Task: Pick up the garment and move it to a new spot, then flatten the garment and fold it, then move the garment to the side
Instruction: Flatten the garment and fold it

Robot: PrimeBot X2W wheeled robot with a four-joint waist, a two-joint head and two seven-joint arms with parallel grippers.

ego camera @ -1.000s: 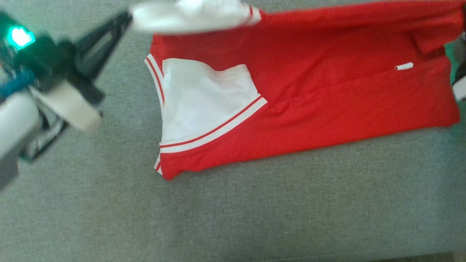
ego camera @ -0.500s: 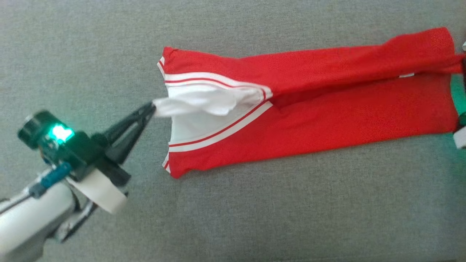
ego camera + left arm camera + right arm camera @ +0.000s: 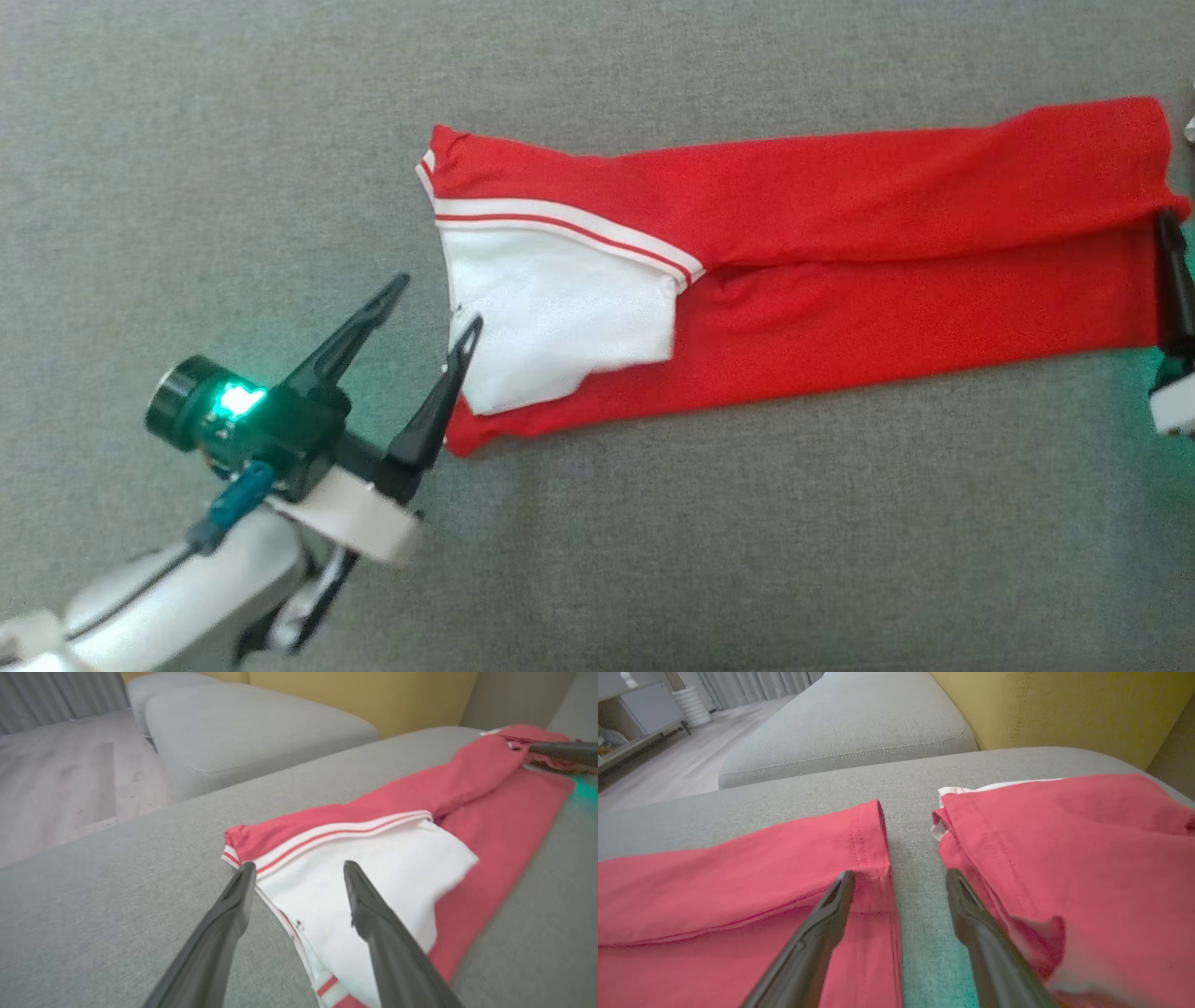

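Note:
The right gripper grabs the garment by its open hem edge [image 3: 1166,213] next, since the garment's long red strip [image 3: 874,258] lies flat on the cushion.
The garment [image 3: 840,243] is a red top with white striped trim, lying as a long folded strip across the grey cushion [image 3: 653,560]. Its white sleeve [image 3: 551,317] lies flat on the left end. My left gripper [image 3: 439,301] stands open just off that end, the right fingertip at the sleeve's edge; in the left wrist view the open left gripper [image 3: 299,865] hovers over the sleeve [image 3: 373,877]. My right gripper [image 3: 900,873] is open over the garment's hem [image 3: 868,849] at the right end, and one of its fingers [image 3: 1174,289] shows in the head view.
A second red cloth [image 3: 1064,858] lies just beyond the garment's right end, across a narrow grey gap. Another grey cushion [image 3: 257,732], wooden floor [image 3: 56,779] and a yellow backrest [image 3: 1064,709] lie past the far edge. The cushion's near half is bare fabric.
The left gripper brought the white sleeve down over the garment, let it go and opened. The right gripper has also let go of its end. The head camera shifted.

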